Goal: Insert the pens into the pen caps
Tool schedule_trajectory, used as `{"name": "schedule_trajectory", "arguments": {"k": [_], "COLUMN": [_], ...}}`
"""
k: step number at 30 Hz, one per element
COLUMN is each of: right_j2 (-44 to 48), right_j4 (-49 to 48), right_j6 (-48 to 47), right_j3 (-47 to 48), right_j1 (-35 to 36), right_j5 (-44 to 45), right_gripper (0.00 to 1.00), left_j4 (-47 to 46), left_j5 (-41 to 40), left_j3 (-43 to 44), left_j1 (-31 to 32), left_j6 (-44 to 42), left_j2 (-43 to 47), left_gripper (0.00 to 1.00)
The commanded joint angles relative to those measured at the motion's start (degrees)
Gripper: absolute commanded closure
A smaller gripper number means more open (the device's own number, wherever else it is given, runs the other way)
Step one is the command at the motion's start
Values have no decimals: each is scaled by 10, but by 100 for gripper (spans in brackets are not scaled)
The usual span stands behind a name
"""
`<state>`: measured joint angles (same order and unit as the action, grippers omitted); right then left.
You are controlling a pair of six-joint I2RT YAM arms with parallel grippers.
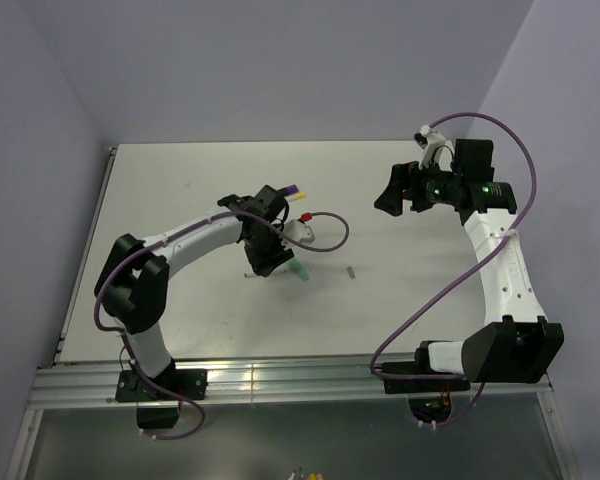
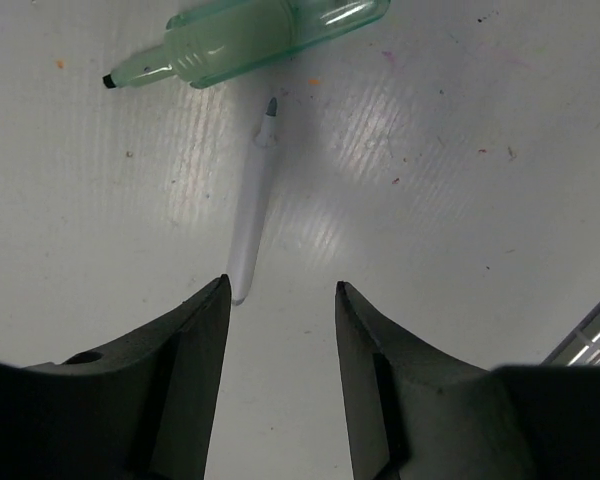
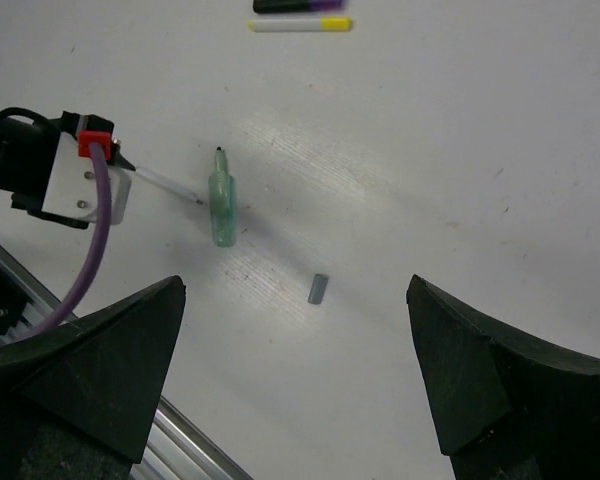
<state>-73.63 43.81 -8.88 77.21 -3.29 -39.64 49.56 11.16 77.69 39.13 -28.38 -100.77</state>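
Observation:
I need to hand the grey-white pen over to my right gripper by its blunt end, so my left gripper needs to grab the pen next by its body near its tip (image 1: pixel 277 271) (image 2: pixel 257 170) and leave that end free.
My left gripper (image 1: pixel 263 266) (image 2: pixel 280 290) hangs open, jaws pointing down at the table, nothing between them. A thin grey-white pen (image 2: pixel 250 210) (image 3: pixel 170 185) lies just ahead of it, its blunt end beside the left fingertip. Beyond that pen lies the translucent green pen (image 2: pixel 250 35) (image 1: pixel 298 270) (image 3: pixel 221 205). A stubby grey pen cap (image 3: pixel 319 289) (image 1: pixel 351 271) lies alone to the right of the green pen. My right gripper (image 1: pixel 386 190) (image 3: pixel 296 283) is open wide and empty, well above the table, looking down over the cap. A black pen with a purple end (image 1: pixel 290 190) (image 3: pixel 300 5) and a pale pen with a yellow end (image 1: pixel 302 196) (image 3: pixel 300 24) lie side by side farther back.
A metal rail (image 1: pixel 280 375) (image 3: pixel 180 440) runs along the near edge of the white table (image 1: pixel 200 170). The left arm's purple cable (image 1: pixel 330 225) loops over the table beside its wrist. Purple walls close in the back and sides.

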Motion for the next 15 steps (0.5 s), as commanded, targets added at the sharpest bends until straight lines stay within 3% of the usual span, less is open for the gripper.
{"name": "schedule_trajectory", "arguments": {"k": [1,15], "right_j2": [3,-11], "right_j4": [8,19], "right_j6": [-14,-21], "right_j3": [-3,2], "right_j1": [-9,-25], "right_j5": [4,-4], "right_gripper": [0,0], "left_j4": [-32,-62], "left_j5": [3,-24], "left_j3": [-7,13], "left_j1": [10,31], "left_j6": [9,3], "left_j2": [-26,-124], "left_gripper": [49,56]}}
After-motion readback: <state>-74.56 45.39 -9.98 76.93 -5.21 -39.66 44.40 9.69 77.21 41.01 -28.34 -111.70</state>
